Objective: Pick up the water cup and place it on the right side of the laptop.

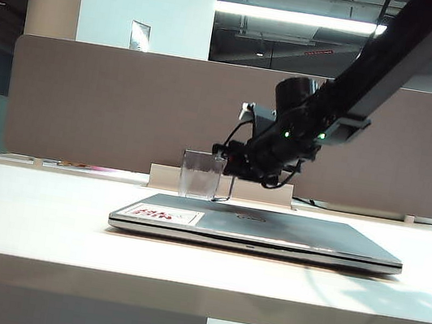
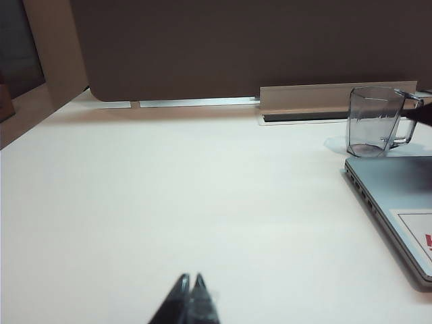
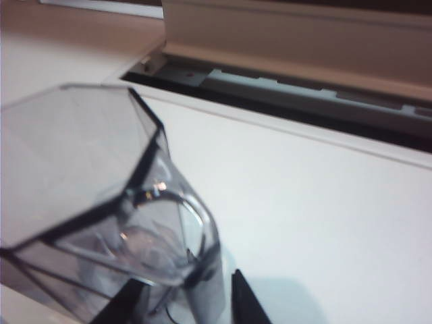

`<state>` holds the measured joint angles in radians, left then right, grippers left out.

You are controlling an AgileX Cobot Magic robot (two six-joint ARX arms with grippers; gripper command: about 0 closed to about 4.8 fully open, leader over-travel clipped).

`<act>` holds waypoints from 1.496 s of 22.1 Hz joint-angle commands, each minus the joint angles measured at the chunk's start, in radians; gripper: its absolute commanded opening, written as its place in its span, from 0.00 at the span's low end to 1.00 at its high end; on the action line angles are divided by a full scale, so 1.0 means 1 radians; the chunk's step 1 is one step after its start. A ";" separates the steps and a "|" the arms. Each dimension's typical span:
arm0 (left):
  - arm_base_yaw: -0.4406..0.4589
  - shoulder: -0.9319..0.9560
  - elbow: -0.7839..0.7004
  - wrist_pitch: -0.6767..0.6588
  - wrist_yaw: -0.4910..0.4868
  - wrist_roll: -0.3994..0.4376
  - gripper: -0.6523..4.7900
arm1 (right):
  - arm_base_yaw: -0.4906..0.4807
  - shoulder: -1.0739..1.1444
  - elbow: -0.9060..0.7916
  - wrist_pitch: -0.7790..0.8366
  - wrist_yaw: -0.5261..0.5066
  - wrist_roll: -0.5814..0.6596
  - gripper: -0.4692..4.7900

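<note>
My right gripper grabs the water cup by its thin loop handle next, to set the cup down beside the laptop.
The water cup point(image 1: 201, 174), clear and grey-tinted with faceted sides, stands upright on the white table just behind the laptop's point(image 1: 271, 230) far left corner. The laptop lies closed, a red-lettered sticker on its lid. My right gripper point(image 1: 227, 162) reaches in from the right at cup height. In the right wrist view the cup point(image 3: 88, 182) fills the near field, and my right gripper point(image 3: 185, 278) is open with a finger on either side of the cup's loop handle point(image 3: 202, 250). My left gripper point(image 2: 190, 278) is shut and empty, far to the left of the cup point(image 2: 374, 121) and the laptop point(image 2: 398, 196).
A grey partition panel point(image 1: 126, 107) runs along the back of the table. A white cable trough point(image 2: 324, 101) sits at its foot, right behind the cup. Bare white tabletop point(image 2: 169, 189) stretches left of the laptop.
</note>
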<state>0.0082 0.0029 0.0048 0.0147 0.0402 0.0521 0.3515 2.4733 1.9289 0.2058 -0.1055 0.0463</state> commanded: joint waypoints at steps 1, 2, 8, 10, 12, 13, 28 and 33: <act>0.000 0.001 0.003 0.009 -0.003 0.000 0.11 | 0.000 0.010 0.014 0.007 0.003 -0.003 0.41; 0.000 0.001 0.003 0.009 -0.003 0.000 0.11 | 0.000 0.016 0.014 0.005 0.003 -0.003 0.41; 0.000 0.001 0.003 0.009 -0.002 0.000 0.11 | 0.000 0.045 0.016 0.025 0.039 -0.002 0.41; 0.000 0.001 0.003 0.009 -0.002 0.000 0.11 | 0.000 0.055 0.016 0.056 0.056 -0.002 0.41; 0.000 0.001 0.003 0.009 -0.002 0.000 0.11 | 0.000 0.061 0.016 0.107 0.062 -0.002 0.40; 0.000 0.001 0.003 0.009 -0.002 0.000 0.11 | 0.000 0.061 0.016 0.116 0.063 -0.002 0.40; 0.000 0.001 0.003 0.009 0.002 0.000 0.11 | -0.001 0.098 0.016 0.204 0.089 0.002 0.19; 0.000 0.001 0.003 0.009 0.002 0.000 0.11 | -0.001 0.098 0.017 0.241 0.142 0.001 0.15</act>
<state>0.0082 0.0032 0.0048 0.0143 0.0410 0.0521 0.3500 2.5813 1.9400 0.4088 0.0051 0.0448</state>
